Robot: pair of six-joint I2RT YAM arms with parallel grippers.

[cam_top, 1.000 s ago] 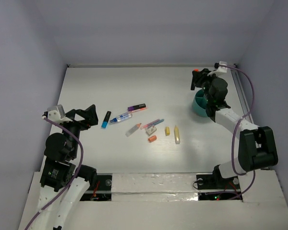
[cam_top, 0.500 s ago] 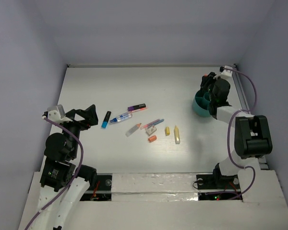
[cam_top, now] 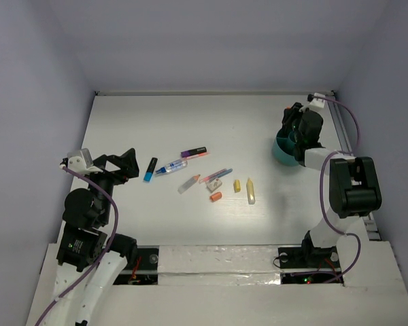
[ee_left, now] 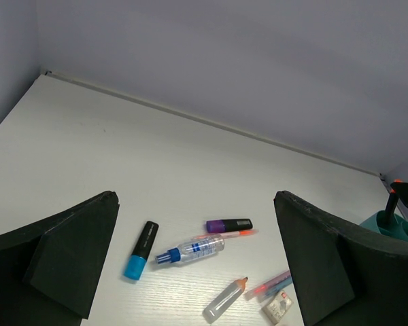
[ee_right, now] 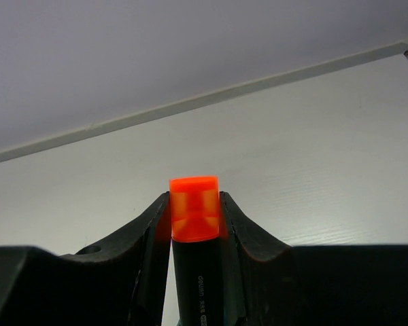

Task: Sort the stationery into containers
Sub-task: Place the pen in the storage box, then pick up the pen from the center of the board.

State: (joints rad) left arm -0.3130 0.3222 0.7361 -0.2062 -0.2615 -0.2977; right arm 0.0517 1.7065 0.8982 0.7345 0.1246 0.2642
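The orange highlighter stands upright with its black lower end inside the teal cup's rim, so it is time for my right gripper to open.
My right gripper (cam_top: 290, 128) hangs over the round teal cup (cam_top: 281, 153) at the far right. It is shut on the orange highlighter (ee_right: 194, 216), a black barrel with an orange cap upright between the fingers. My left gripper (cam_top: 125, 165) is open and empty at the near left. Loose on the table lie a purple marker (cam_top: 194, 152), a thin pink pen (cam_top: 198, 157), a blue-white pen (cam_top: 171, 166), a white eraser (cam_top: 214, 184), an orange stub (cam_top: 216, 196) and two yellow markers (cam_top: 250, 191). The left wrist view shows the purple marker (ee_left: 228, 225) and blue-white pen (ee_left: 190, 249).
A black marker with a blue cap (cam_top: 150, 169) lies nearest my left gripper. A clear tube with an orange tip (cam_top: 188, 183) lies beside the eraser. The cup stands close to the table's right rail (cam_top: 343, 136). Grey walls close in the table.
My right wrist has turned and dropped from up beside the cup to right over it, still holding the orange highlighter. The left arm and loose items have not moved.
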